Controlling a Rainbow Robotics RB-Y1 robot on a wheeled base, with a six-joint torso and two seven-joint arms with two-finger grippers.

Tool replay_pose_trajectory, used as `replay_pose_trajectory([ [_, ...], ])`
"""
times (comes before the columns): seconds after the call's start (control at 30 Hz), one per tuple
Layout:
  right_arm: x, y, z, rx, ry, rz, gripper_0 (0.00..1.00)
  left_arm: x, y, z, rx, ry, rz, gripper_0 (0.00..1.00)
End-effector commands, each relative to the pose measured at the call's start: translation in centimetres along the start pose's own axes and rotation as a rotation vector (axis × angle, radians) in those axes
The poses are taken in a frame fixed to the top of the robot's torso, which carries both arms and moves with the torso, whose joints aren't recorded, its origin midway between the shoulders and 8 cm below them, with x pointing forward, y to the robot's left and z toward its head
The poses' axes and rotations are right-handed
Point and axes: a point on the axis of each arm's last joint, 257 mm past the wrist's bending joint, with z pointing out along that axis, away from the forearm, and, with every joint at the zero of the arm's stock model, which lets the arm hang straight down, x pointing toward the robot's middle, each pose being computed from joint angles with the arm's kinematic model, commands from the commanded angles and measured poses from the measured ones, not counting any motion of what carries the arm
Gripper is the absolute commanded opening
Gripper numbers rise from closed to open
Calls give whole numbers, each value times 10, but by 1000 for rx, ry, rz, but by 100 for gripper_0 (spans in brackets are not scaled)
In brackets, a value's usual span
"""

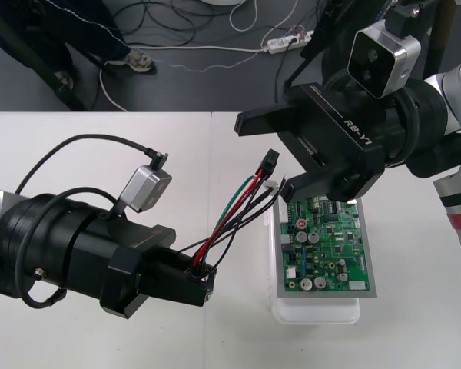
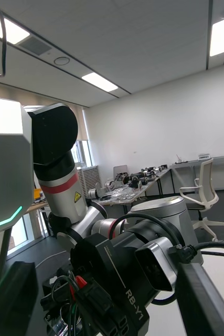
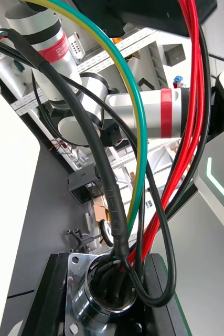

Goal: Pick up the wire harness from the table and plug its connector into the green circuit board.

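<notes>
The robot's right gripper next needs to take hold of the harness by its black plug point(image 1: 270, 162), because the left gripper's fingers cover the harness's socket end.
My left gripper point(image 1: 200, 281) is shut on the harness's round metal socket point(image 3: 102, 295), held above the table left of the green circuit board point(image 1: 327, 247). From the socket the red, green and black wires point(image 1: 232, 217) rise up and to the right to the small black plug point(image 1: 270, 162). The plug hangs in the air off the board's far left corner. My right gripper point(image 1: 276, 157) is open, and the plug sits in the wide gap between its fingers point(image 1: 252, 121). In the right wrist view its fingers point(image 2: 205, 299) stand far apart around the left gripper point(image 2: 98, 294).
The board rests on a white base point(image 1: 315, 312) at the right of the table. The left arm's wrist camera point(image 1: 144, 188) and its black cable point(image 1: 69, 150) stand over the left half. Bare table lies at the front and the far left.
</notes>
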Motion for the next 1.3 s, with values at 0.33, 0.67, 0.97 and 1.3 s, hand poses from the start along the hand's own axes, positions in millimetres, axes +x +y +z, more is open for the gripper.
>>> replay_pose_trajectory([
  [0.33,-6,2,10,-38,7,-36,0,5,-10,11,47,-7,48,0],
  [0.67,-2,2,4,-24,28,-23,0,5,-10,12,48,-8,55,0],
  [0.97,2,1,-1,-10,43,-20,0,5,-10,12,48,-10,66,1],
  [1.3,6,-1,-3,-3,59,-5,0,0,-8,12,37,-29,87,100],
])
